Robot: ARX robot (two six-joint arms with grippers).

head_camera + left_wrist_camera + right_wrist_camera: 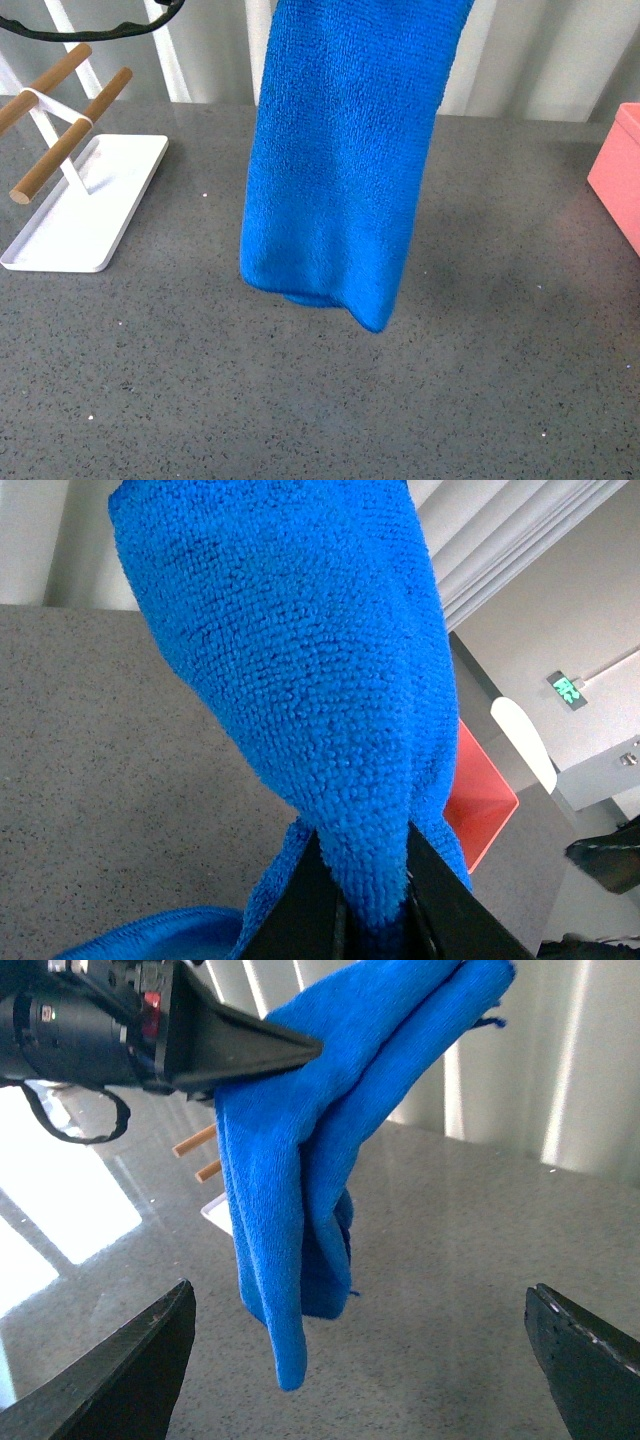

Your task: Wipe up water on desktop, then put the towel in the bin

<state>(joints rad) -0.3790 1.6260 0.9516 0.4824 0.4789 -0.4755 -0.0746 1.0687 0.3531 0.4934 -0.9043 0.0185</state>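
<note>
The robot's right gripper will next grab the blue towel by its loose hanging end (292,1320). Then the robot can take the towel over to the bin.
The bright blue towel (345,160) hangs folded in the air above the dark grey speckled desktop (480,380), its lower end clear of the surface. My left gripper (365,920) is shut on the towel (300,660), its black jaws pinching the cloth; the right wrist view shows the left gripper (290,1055) holding the towel (300,1190) from above. The salmon-pink bin (620,175) stands at the desktop's right edge, partly cut off, and shows as the bin (485,790) behind the cloth. My right gripper (365,1360) is open and empty, low over the desktop, facing the hanging towel.
A flat white tray (85,210) with wooden rods (70,135) on a white stand sits at the back left. A pale panelled wall (540,55) runs behind the desktop. A black cable (90,25) loops at the upper left.
</note>
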